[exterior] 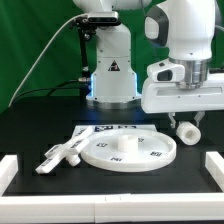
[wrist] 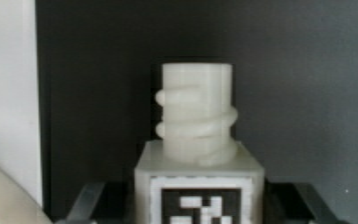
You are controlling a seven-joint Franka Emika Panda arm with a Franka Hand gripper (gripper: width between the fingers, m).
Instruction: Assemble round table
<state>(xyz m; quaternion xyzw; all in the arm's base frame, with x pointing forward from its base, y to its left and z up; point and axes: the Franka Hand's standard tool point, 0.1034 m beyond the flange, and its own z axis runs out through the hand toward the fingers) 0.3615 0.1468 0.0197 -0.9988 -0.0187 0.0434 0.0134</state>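
The short thick leg is down over the black table beside the disc. I will open my gripper now, and the leg would stay in place.
My gripper is shut on the short thick leg and holds it just above the table, at the exterior view's right of the round disc top. The disc lies flat with its tags facing up. The cross-shaped foot lies on the table at the exterior view's left of the disc. In the wrist view the leg stands out from between the dark fingers, with its threaded end away from my gripper and a tag on its body.
The marker board lies behind the disc, partly covered by it. The white robot pedestal stands at the back. White barriers edge the table at the left, right and front.
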